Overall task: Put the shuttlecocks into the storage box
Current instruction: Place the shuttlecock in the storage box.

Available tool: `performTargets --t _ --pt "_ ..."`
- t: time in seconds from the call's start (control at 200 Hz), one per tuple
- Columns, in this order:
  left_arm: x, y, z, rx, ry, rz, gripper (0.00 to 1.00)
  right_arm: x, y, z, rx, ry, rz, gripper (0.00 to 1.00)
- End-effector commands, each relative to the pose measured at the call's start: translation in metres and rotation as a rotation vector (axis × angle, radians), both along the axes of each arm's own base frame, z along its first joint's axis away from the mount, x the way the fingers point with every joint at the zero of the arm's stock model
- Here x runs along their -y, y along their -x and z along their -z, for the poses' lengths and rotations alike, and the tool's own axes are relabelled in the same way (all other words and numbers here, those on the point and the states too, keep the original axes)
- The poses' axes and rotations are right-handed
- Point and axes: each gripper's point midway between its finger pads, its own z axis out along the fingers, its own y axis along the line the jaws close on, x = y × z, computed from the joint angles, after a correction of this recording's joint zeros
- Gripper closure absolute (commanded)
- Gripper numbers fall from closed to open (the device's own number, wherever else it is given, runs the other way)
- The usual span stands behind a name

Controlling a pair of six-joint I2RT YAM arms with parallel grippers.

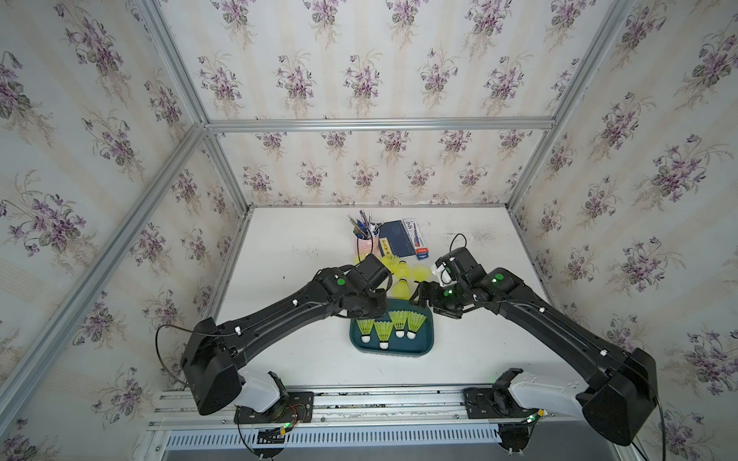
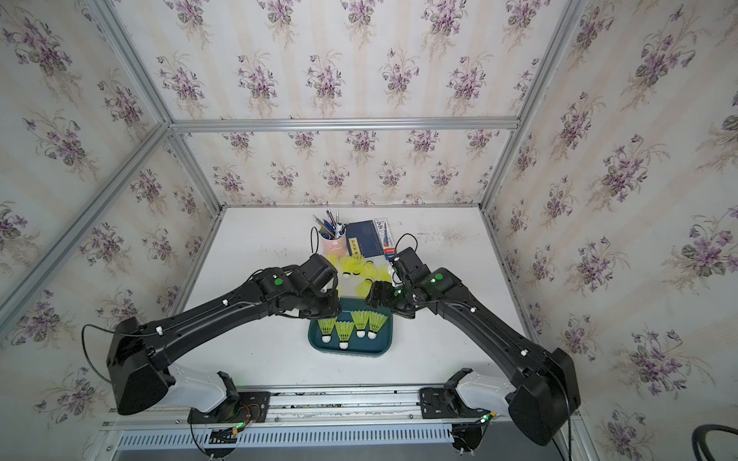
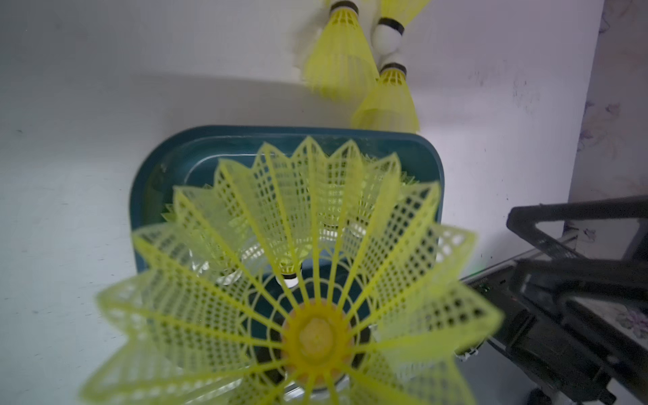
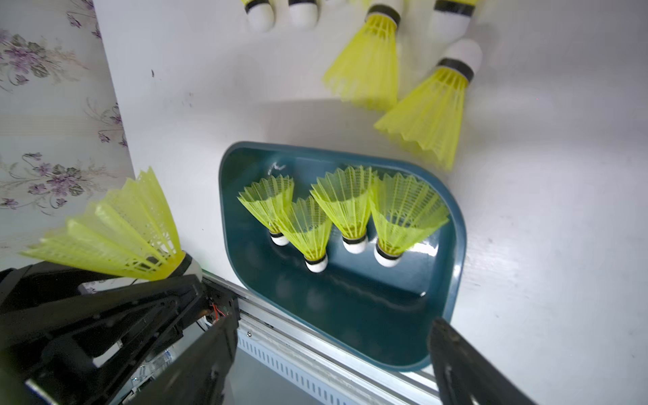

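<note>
My left gripper needs to lower this shuttlecock about 8 cm and move it about 5 cm back toward my base before opening, as the held shuttlecock's skirt hangs over shuttlecocks lying in the box.
Several neon yellow-green shuttlecocks lie on their sides in the dark teal storage box, white tips to the front. My left gripper is shut on the tip of another shuttlecock over the box's far left corner. Its skirt fills the left wrist view and hides the fingers there. My right gripper hangs open and empty over the box's right side. More shuttlecocks lie loose on the white table just behind the box.
A pink pen cup, a blue notebook and a small packet sit behind the loose shuttlecocks. An aluminium rail runs along the table's front edge. Papered walls close in the left, right and back.
</note>
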Motion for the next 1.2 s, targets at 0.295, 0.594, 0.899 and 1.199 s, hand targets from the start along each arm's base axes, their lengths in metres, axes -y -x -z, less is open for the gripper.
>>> performTargets --t 0.295,0.594,0.899,1.199 --pt "0.054 0.030 0.028 0.039 0.058 0.154 0.72 0.021 0.044 0.015 -0.086 0.049 0.002 0.14" --pt "0.075 0.032 0.044 0.033 0.014 0.186 0.73 0.031 0.054 0.023 -0.102 0.068 0.015 0.15" --pt "0.077 0.035 0.062 0.011 -0.028 0.167 0.72 0.031 0.059 0.032 -0.122 0.057 0.011 0.15" --pt "0.078 0.033 0.074 0.003 -0.054 0.156 0.72 0.026 0.060 0.039 -0.146 0.057 -0.024 0.15"
